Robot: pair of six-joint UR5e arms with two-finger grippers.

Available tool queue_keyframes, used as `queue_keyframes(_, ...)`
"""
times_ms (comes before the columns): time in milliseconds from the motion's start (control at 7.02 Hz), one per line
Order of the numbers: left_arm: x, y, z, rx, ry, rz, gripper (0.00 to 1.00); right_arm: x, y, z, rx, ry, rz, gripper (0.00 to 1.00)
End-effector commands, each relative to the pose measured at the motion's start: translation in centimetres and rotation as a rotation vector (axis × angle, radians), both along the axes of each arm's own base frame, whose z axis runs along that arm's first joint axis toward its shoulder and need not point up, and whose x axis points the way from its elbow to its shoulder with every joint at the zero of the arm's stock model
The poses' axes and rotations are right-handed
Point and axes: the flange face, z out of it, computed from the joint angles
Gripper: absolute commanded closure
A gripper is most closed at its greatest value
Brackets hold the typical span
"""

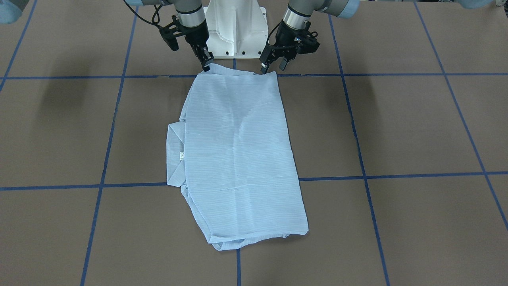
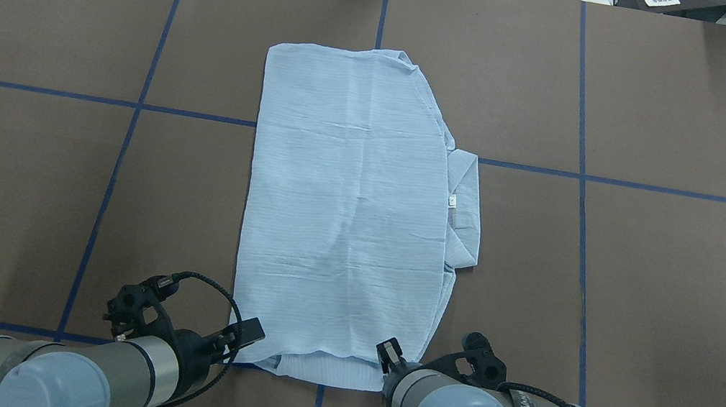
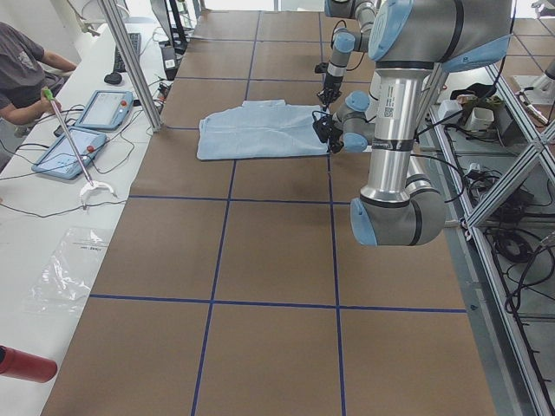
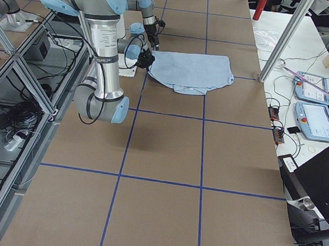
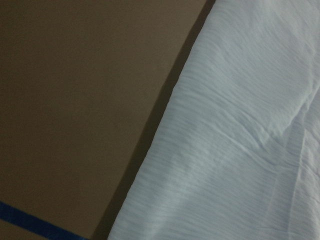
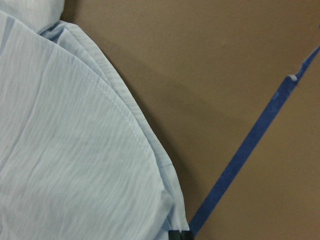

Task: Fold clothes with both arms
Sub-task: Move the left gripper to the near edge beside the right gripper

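The long strip (image 1: 238,157) needs to be folded in half. My left gripper should next grab the shirt's corner at its short end (image 1: 211,67) to do that.
The pale-blue striped shirt (image 1: 238,151) lies folded into a long strip on the brown table, also in the overhead view (image 2: 346,215). Its collar (image 1: 174,155) sticks out on my right side. Both grippers are at the shirt's near end, close to my base. My right gripper (image 1: 205,65) is shut on the near right corner, and its black fingertip (image 6: 180,234) shows at the cloth's edge. My left gripper (image 1: 274,66) is open, with its fingers hovering just over the near left corner. The left wrist view shows only the shirt's edge (image 5: 240,150) and no fingers.
The white pedestal base (image 1: 236,28) stands just behind the grippers. Blue tape lines (image 1: 365,174) grid the table. An operator (image 3: 26,78) sits at a bench with touch panels (image 3: 78,143), across the table from my base.
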Motion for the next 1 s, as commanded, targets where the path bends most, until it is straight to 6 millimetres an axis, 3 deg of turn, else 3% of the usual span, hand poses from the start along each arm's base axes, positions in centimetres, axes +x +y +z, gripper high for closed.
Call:
queue_keyframes(0,0.8,0.6,0.6,-0.003,-0.016,0.008,0.05,0.0,0.0,0.0,0.005,0.000,-0.003,1.00)
queue_keyframes(285,2.6,0.6,1.1,-0.005,-0.034,0.009,0.12,0.0,0.0,0.0,0.007,0.002,-0.005,1.00)
queue_keyframes(427,3.0,0.5,0.8,-0.005,-0.032,0.009,0.33,0.1,-0.1,0.0,0.013,0.002,-0.008,1.00)
queue_keyframes(570,2.6,0.5,0.5,-0.013,-0.020,0.001,0.99,0.1,-0.3,0.0,0.012,0.002,-0.005,1.00)
queue_keyframes(855,2.3,0.5,-0.1,-0.011,-0.009,0.007,1.00,0.1,-0.4,0.0,0.017,0.004,-0.007,1.00)
